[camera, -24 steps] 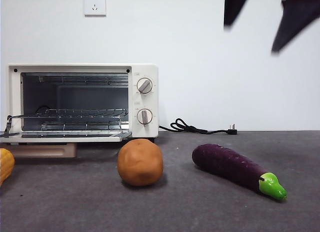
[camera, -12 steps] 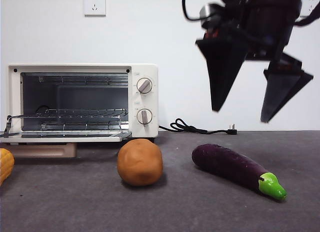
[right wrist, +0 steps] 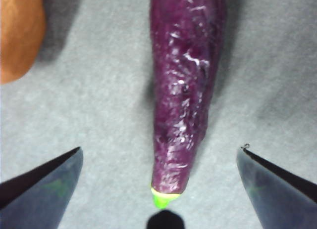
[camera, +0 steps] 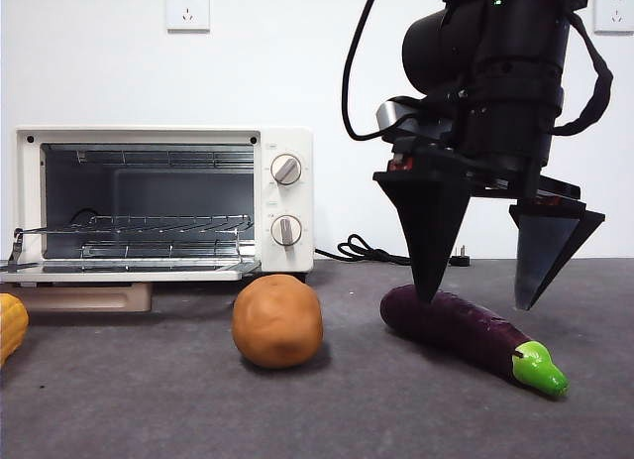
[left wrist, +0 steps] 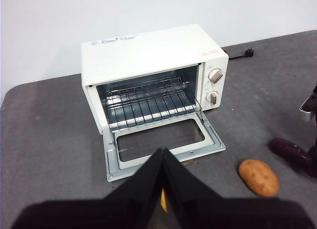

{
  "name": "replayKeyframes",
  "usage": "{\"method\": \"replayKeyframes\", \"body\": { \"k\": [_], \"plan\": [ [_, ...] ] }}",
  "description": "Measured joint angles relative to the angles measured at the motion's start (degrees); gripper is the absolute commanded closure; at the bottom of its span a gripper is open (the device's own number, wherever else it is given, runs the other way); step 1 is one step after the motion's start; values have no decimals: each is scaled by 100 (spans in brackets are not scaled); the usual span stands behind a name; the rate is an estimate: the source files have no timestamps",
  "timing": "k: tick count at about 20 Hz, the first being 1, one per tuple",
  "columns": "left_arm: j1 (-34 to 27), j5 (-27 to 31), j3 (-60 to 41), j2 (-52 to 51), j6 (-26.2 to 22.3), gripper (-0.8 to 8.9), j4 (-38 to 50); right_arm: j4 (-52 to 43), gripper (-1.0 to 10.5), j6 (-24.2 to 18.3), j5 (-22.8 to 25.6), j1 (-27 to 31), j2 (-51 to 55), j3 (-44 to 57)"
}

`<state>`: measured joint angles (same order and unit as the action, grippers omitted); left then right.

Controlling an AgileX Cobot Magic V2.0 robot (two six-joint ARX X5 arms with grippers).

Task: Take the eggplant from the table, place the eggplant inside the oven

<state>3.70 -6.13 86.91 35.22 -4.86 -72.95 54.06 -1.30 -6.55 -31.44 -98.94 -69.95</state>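
My right gripper grabs the eggplant by its green-capped stem end point(camera: 520, 365) next, to put it in the oven point(camera: 158, 201).
The dark purple eggplant point(camera: 456, 327) with a green stem cap lies on the grey table point(camera: 149, 409), right of centre. My right gripper point(camera: 475, 302) hangs open just over it, one black jaw on each side, neither touching. In the right wrist view the eggplant point(right wrist: 185, 90) runs lengthwise between the spread jaws of that gripper point(right wrist: 159, 150). The cream oven point(camera: 158, 201) stands at the left with its door folded down and its wire rack bare. My left gripper point(left wrist: 162, 152) is shut and empty, high in front of the oven point(left wrist: 148, 56), with the eggplant point(left wrist: 292, 152) far off to its side.
An orange-brown potato-like ball point(camera: 277, 320) sits between the oven and the eggplant. A yellow corn-like item point(camera: 10, 325) pokes in at the left edge. A black power cord point(camera: 396, 254) lies by the wall behind the eggplant.
The right arm has come down from the top right corner until its open jaws straddle the eggplant. The eggplant, ball and oven have not moved.
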Motion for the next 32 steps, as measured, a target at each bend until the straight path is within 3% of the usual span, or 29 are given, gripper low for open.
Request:
{"method": "replayKeyframes", "body": {
  "k": [10,11,14,17,20,28,32],
  "plan": [
    [0,0,0,0,-4,820,-37,-306,421,179,13,0,-9,369],
    [0,0,0,0,-7,820,-39,-308,462,197,13,0,-9,444],
    [0,2,0,0,-13,820,-39,-378,730,245,13,0,-9,496],
    [0,2,0,0,-22,820,-39,-490,746,367,15,0,-9,551],
    [0,2,0,0,-24,820,-39,-588,958,411,13,0,-9,654],
    [0,2,0,0,-57,820,-39,-433,957,378,13,0,144,710],
    [0,2,0,0,-66,820,-39,-313,957,317,-160,0,1145,732]
  ]
}}
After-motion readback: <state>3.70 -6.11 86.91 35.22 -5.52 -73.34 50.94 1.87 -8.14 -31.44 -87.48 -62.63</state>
